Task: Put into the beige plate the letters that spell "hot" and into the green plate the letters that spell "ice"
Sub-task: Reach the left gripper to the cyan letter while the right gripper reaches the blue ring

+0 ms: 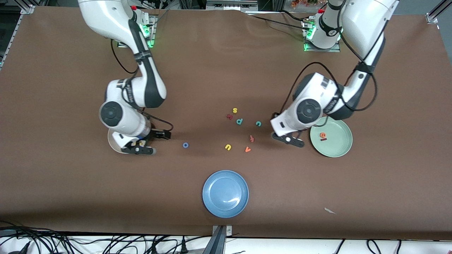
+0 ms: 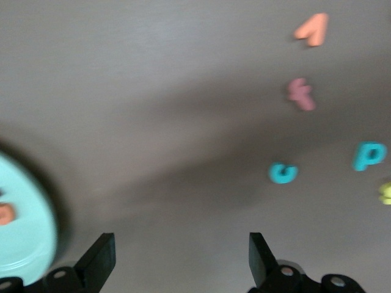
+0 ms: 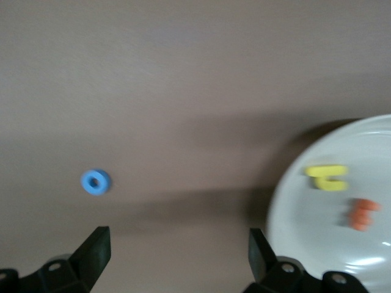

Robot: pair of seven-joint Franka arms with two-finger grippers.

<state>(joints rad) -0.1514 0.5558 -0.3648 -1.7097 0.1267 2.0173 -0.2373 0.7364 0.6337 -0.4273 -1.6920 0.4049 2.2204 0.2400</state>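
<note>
My right gripper grips the blue o by its outer rim (image 1: pixel 185 145) (image 3: pixel 96 182) next, to complete "hot" in the beige plate.
The beige plate (image 3: pixel 317 244) holds the yellow h (image 3: pixel 328 177) and an orange letter (image 3: pixel 361 213); in the front view the right arm hides most of this plate (image 1: pixel 112 141). My right gripper (image 3: pixel 177 241) (image 1: pixel 138 150) is open and empty at the plate's rim. The blue o (image 1: pixel 185 145) (image 3: pixel 95 182) lies on the table beside it. The green plate (image 1: pixel 339 150) (image 2: pixel 27 244) holds the orange e (image 1: pixel 322 134) (image 2: pixel 6 213) and the dark red i (image 1: pixel 323 139). My left gripper (image 2: pixel 182 244) (image 1: pixel 289 140) is open and empty between that plate and the teal c (image 1: pixel 258 123) (image 2: pixel 283 173).
Loose letters lie mid-table: yellow s (image 1: pixel 235 110), a dark red letter (image 1: pixel 229 116), teal p (image 1: pixel 239 121), a pinkish-red letter (image 1: pixel 251 138), orange v (image 1: pixel 248 149), yellow u (image 1: pixel 228 147). A blue plate (image 1: pixel 225 193) sits nearer the front camera.
</note>
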